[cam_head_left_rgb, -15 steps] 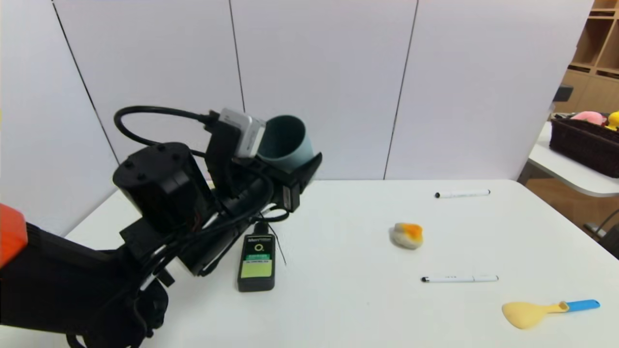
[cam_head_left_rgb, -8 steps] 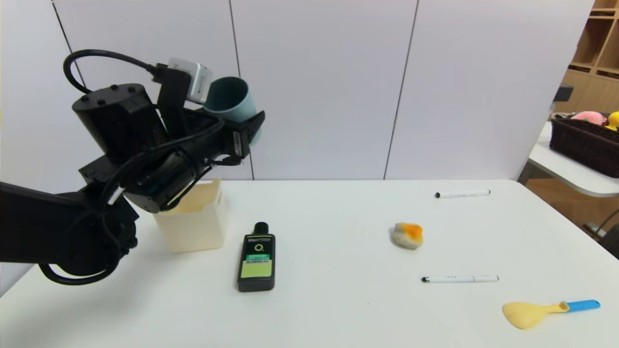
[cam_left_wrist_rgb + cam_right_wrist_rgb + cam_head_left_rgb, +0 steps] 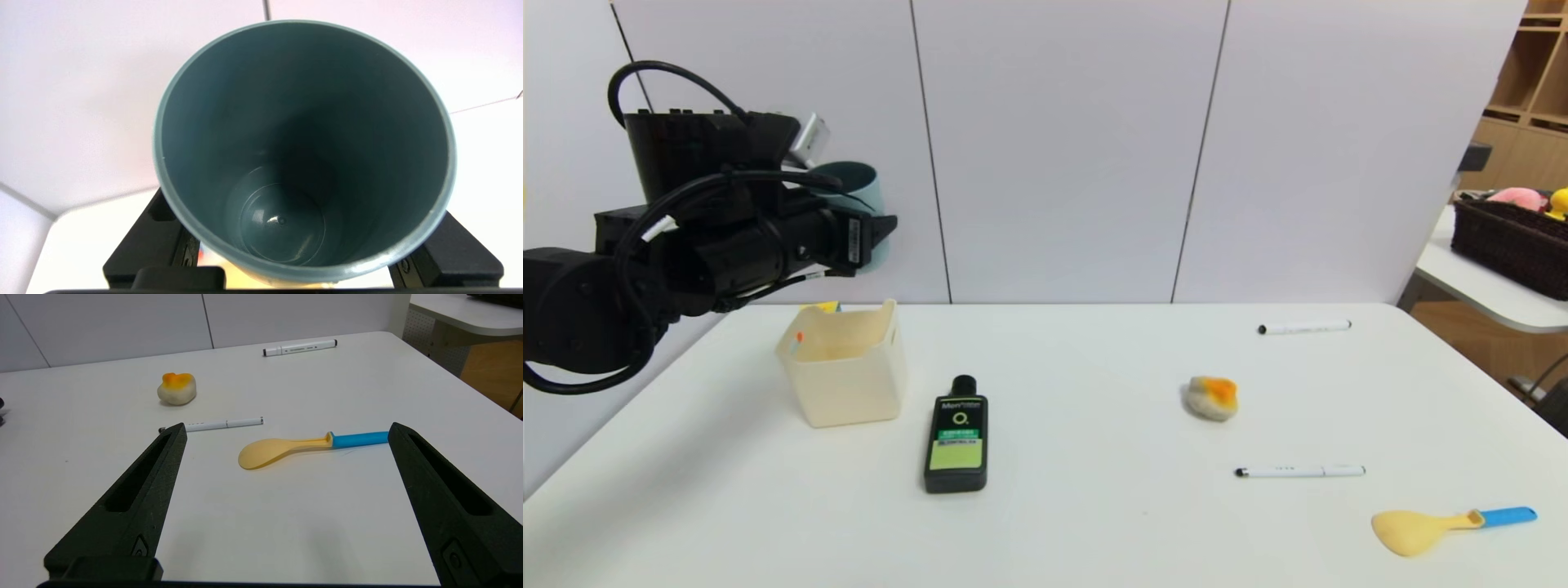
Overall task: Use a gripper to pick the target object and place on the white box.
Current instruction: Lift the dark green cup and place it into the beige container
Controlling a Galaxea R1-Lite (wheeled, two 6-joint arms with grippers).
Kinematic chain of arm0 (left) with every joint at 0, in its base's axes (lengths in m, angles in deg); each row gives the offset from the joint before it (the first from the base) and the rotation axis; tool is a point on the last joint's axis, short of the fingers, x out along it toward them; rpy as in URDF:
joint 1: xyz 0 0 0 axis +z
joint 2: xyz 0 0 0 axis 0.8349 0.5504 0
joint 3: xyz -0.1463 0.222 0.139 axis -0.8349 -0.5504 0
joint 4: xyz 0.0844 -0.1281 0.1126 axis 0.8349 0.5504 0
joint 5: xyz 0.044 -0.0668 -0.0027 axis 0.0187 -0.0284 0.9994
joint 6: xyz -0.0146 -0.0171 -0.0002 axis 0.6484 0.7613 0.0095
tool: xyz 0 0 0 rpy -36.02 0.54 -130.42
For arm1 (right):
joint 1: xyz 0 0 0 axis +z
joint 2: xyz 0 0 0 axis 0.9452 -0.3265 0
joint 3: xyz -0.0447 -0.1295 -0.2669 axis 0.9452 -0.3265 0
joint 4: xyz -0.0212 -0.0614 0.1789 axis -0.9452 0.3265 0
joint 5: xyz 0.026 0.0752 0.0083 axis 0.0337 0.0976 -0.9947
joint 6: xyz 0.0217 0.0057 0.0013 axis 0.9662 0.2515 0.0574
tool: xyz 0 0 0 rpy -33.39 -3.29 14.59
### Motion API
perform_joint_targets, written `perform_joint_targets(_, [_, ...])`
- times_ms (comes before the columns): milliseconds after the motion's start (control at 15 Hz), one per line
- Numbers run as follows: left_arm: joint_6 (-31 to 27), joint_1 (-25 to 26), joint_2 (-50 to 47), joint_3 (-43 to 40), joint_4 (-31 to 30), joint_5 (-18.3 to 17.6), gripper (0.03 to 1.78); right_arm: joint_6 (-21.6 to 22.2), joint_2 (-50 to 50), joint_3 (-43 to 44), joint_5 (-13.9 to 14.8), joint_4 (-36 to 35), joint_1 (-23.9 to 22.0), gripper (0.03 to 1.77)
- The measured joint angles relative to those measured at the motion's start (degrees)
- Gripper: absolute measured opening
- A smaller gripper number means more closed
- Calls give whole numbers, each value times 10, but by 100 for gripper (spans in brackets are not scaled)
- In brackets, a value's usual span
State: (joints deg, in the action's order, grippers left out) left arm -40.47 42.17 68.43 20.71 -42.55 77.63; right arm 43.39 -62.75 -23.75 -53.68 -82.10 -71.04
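Note:
The blue-grey cup [image 3: 864,196] hangs above the cream-white box's rim [image 3: 838,333], so it comes down onto the box, before my left gripper releases it.
My left gripper [image 3: 866,237] is shut on the blue-grey cup [image 3: 864,196], holding it tilted high in the air, above and just behind the cream-white box [image 3: 845,380] at the table's left. The left wrist view looks straight down into the cup's dark teal inside [image 3: 294,163], with a black finger [image 3: 147,241] on each side of it and a strip of the box's cream showing under its rim. My right gripper [image 3: 286,433] is open over bare table near the front right, out of the head view.
A black bottle with a green label [image 3: 956,437] lies just right of the box. Farther right are a white-and-orange lump [image 3: 1211,397], two white pens [image 3: 1303,327] [image 3: 1298,471] and a yellow spoon with a blue handle [image 3: 1450,525]. A side table carries a dark basket [image 3: 1507,241].
My left arm has swung left with the cup, from in front of the box to above it. The box is now uncovered. Right arm unmoved.

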Motion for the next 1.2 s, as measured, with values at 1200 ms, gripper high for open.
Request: perform_joint_targets(1200, [69,47,22,-53,100,5,117,0,0,0,0,0,0,170])
